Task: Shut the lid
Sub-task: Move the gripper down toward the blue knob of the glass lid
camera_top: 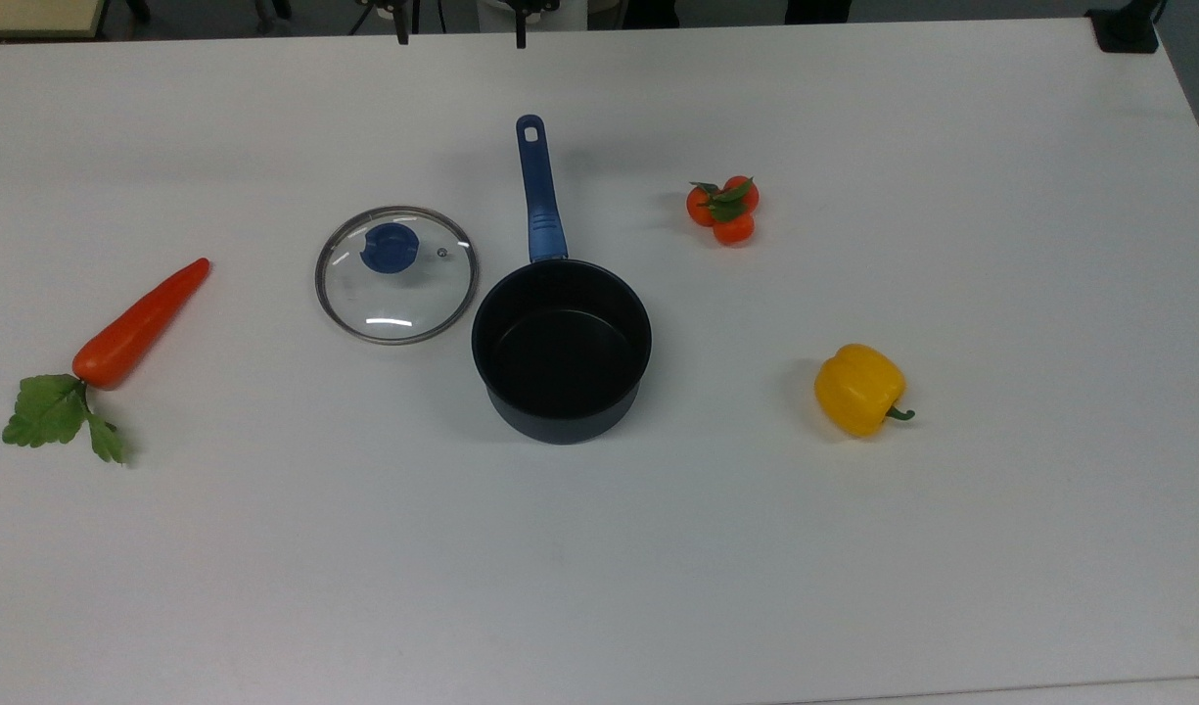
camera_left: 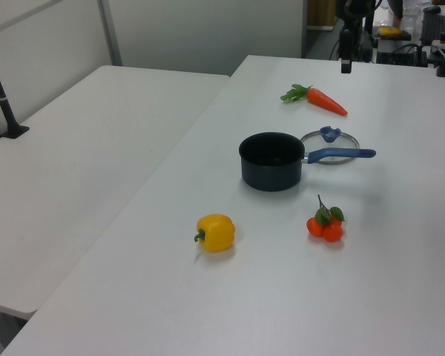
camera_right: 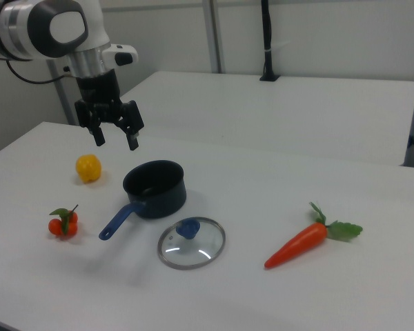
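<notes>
The gripper grabs the blue knob point(camera_left: 330, 134) standing up on the glass lid point(camera_left: 348, 142) next, since the lid lies flat and wide on the tabletop.
The glass lid point(camera_top: 396, 294) with its blue knob point(camera_top: 390, 245) lies flat on the white table point(camera_top: 599, 568), knob up, close beside the dark pan point(camera_top: 561, 348) on the top view's left. The pan stands open and looks empty, and its blue handle point(camera_top: 540, 191) points toward the top view's far edge. In the right view the lid point(camera_right: 191, 243) lies in front of the pan point(camera_right: 154, 187). My gripper point(camera_right: 117, 142) hangs open in the air above the table, up and to the right view's left of the pan, with nothing between its fingers.
A toy carrot point(camera_top: 139, 323) lies at the top view's left. A bunch of small tomatoes point(camera_top: 723, 209) and a yellow pepper point(camera_top: 858, 389) lie on the top view's right of the pan. A second table point(camera_left: 81, 156) adjoins in the left view.
</notes>
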You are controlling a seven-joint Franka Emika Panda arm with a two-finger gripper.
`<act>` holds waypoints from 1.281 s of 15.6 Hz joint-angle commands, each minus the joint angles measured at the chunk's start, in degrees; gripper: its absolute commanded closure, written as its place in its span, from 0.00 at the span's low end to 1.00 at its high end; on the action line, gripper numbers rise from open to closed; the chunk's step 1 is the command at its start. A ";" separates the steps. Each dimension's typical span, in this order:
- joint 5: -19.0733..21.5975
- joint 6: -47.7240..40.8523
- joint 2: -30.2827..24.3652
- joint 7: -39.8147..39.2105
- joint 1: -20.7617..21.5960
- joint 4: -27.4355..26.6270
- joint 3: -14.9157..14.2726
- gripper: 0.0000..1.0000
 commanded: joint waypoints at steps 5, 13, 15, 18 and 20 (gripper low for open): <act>-0.05 -0.37 -1.10 0.60 -0.24 -0.59 -0.37 0.00; 0.03 7.08 -1.01 -0.81 -4.72 -4.62 -0.29 0.00; 0.12 10.25 -1.01 -2.47 -6.82 -8.57 -0.29 0.00; 0.03 15.69 -0.75 -4.67 -7.80 -13.76 -0.29 0.00; 0.03 20.52 -0.39 -6.25 -8.50 -17.01 -0.29 0.00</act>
